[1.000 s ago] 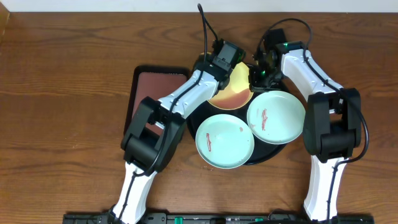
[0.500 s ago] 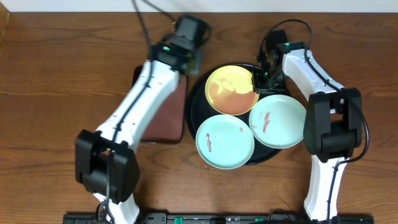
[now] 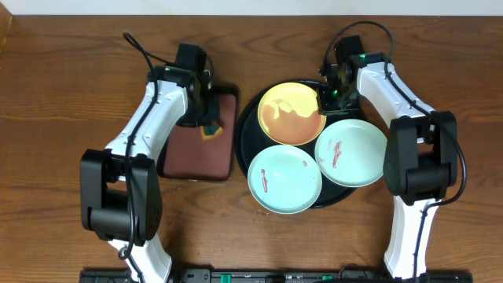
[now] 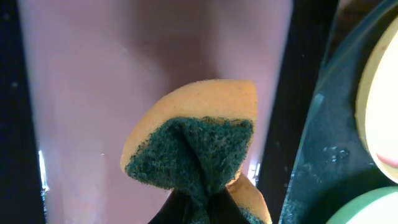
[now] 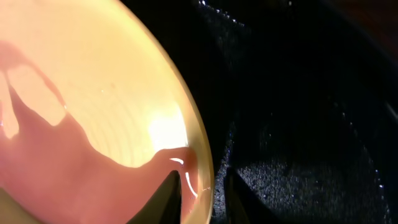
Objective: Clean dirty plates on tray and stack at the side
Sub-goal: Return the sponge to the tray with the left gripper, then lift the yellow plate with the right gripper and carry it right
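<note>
The sponge is inside the brown tray's black rim, above the tray's bottom. My left gripper should open now, as the sponge would come to rest there if I let go.
Three plates lie on the round black tray (image 3: 245, 140): a pale yellow plate (image 3: 292, 113) at the back and two mint-green plates (image 3: 284, 178) (image 3: 350, 151) with reddish smears. My right gripper (image 3: 327, 95) is open around the yellow plate's right rim. In the right wrist view the rim (image 5: 205, 162) sits between my fingers (image 5: 171, 199), over the black tray (image 5: 298, 124). My left gripper (image 3: 206, 119) is shut on a yellow-and-green sponge (image 3: 211, 130) above the rectangular brown tray (image 3: 192, 153). The left wrist view shows the sponge (image 4: 199, 143) folded in the jaws.
The rectangular brown tray (image 4: 124, 74) lies just left of the round tray (image 4: 317, 162), their rims nearly touching. The yellow plate's edge (image 4: 379, 106) and a mint plate's edge (image 4: 370, 208) show at the right of the left wrist view. Brown wooden table (image 3: 71, 94) all around.
My left arm has swung left with the sponge, from over the yellow plate to over the brown tray. The yellow plate is now uncovered. The right arm has not moved.
</note>
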